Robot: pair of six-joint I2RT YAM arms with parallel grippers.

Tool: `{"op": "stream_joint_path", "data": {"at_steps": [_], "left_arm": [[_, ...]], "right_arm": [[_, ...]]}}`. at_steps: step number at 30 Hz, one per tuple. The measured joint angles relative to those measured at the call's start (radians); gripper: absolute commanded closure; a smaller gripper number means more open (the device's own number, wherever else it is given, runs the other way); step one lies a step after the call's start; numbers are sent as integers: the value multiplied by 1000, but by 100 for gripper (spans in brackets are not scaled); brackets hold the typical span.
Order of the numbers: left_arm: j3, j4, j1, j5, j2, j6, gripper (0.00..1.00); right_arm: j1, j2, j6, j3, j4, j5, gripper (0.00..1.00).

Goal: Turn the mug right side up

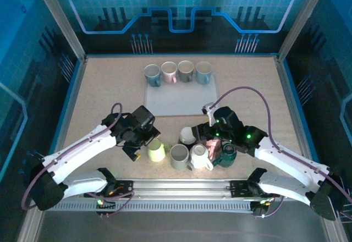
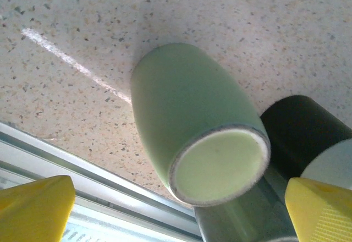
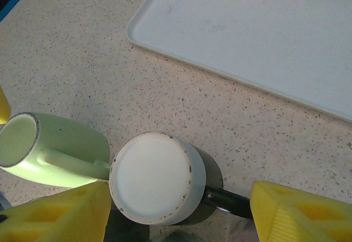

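Observation:
My left gripper grabs the pale green mug across its body [image 1: 156, 150] [image 2: 192, 109] next, leaving the handle free. Then my right gripper helps turn the mug upright.
A pale green mug [image 2: 192, 121] stands upside down on the speckled table, its flat base toward the left wrist camera. My left gripper [image 2: 179, 186] stands open around that base end, its yellow fingers [image 2: 38, 209] well clear of it. From above, this mug [image 1: 156, 150] sits just right of the left gripper [image 1: 139, 143]. A white-bottomed mug with a black handle [image 3: 157, 176] stands upside down. My right gripper [image 3: 181, 198] is open astride it, one finger on each side, and the same gripper [image 1: 194, 137] appears from above beside that mug [image 1: 187, 136].
Grey [image 1: 179, 157], white [image 1: 201, 157], pink [image 1: 212, 145] and teal [image 1: 228, 153] mugs crowd the near middle. A pale tray [image 1: 181, 102] lies behind them with several mugs along its back edge. The metal rail [image 2: 82, 170] runs along the near table edge.

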Motion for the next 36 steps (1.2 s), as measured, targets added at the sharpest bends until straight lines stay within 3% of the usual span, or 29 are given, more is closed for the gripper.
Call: {"op": "stream_joint_path", "data": {"at_steps": [16,25,30,36], "left_arm": [[-10,125,-10,40,179,-93,3],[-67,199,-20,62,241,-139,22],[-60,195,-22,65,241,-142,47],[-60,168,-23,18,218,-135,69]], "right_arm": [[0,-4,0,-34,10,2,31],[0,-13,0,-41,10,3,31],[0,-13,0,-41,9,3,31],[0,-13,-2,-38,1,4,31]]}}
